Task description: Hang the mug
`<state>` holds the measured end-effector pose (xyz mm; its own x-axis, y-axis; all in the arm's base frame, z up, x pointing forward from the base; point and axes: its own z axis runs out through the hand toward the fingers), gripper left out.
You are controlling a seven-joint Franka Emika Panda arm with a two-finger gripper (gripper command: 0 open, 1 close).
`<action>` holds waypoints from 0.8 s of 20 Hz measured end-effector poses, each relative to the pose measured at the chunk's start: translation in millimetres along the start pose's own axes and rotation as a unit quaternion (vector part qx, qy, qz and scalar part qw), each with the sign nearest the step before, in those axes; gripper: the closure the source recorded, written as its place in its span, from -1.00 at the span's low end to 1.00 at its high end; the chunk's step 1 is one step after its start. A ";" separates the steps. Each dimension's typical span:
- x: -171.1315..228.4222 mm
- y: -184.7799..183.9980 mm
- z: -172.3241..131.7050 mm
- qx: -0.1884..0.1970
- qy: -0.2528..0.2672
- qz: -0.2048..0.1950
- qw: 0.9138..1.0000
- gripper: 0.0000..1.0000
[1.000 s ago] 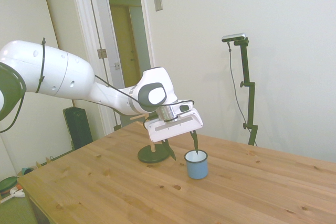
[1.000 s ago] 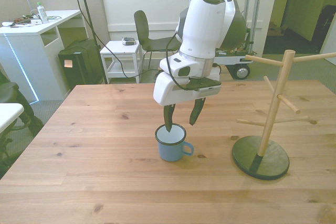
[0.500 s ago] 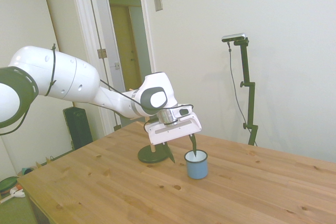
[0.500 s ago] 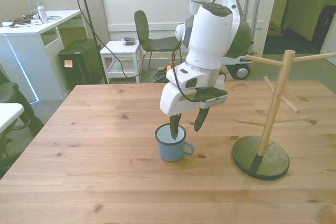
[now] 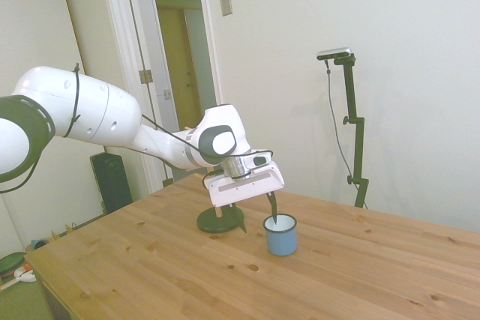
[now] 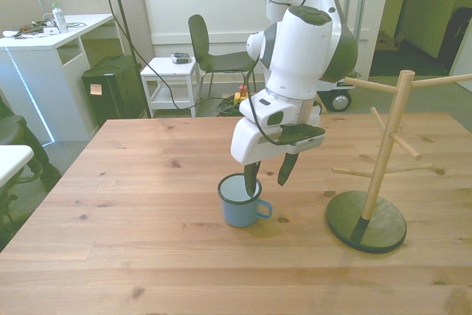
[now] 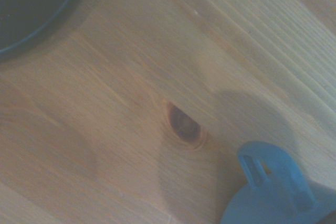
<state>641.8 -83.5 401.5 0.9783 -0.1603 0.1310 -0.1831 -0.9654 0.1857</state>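
I will take hold of the mug's thin rim (image 5: pixel 266 225) with my gripper next, because the mug's round body (image 5: pixel 282 243) is about as wide as my open fingers.
The light-blue mug (image 6: pixel 240 202) stands upright on the table, white inside, its handle (image 6: pixel 264 209) on the front view's right. My gripper (image 6: pixel 269 175) is open and tilted over it. One dark finger (image 6: pixel 252 178) dips inside the rim on the handle side; the other hangs outside, above the table. In the side view the mug (image 5: pixel 281 236) sits just right of the gripper (image 5: pixel 256 213). The wrist view shows the blue handle (image 7: pixel 273 177) from close by. The fingers do not press on the mug's wall.
A wooden peg rack (image 6: pixel 385 145) rises from a dark round base (image 6: pixel 366 220) at the front view's right, a short way from the mug. Its base (image 5: pixel 217 221) shows behind the gripper in the side view and as a dark disc (image 7: pixel 31 3) in the wrist view.
The gripper has shifted toward the front view's right, so the finger inside the mug now sits nearer the handle side. The mug has not moved.
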 end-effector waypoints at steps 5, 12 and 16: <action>-4.8 0.2 8.8 0.000 -0.005 0.000 1.000 1.00; -15.5 19.2 29.3 -0.001 -0.007 0.014 1.000 1.00; -21.7 26.3 29.7 0.001 -0.004 0.019 1.000 1.00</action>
<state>618.6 -111.5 374.6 0.9714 -0.1991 0.1293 -0.2204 -0.9588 0.1793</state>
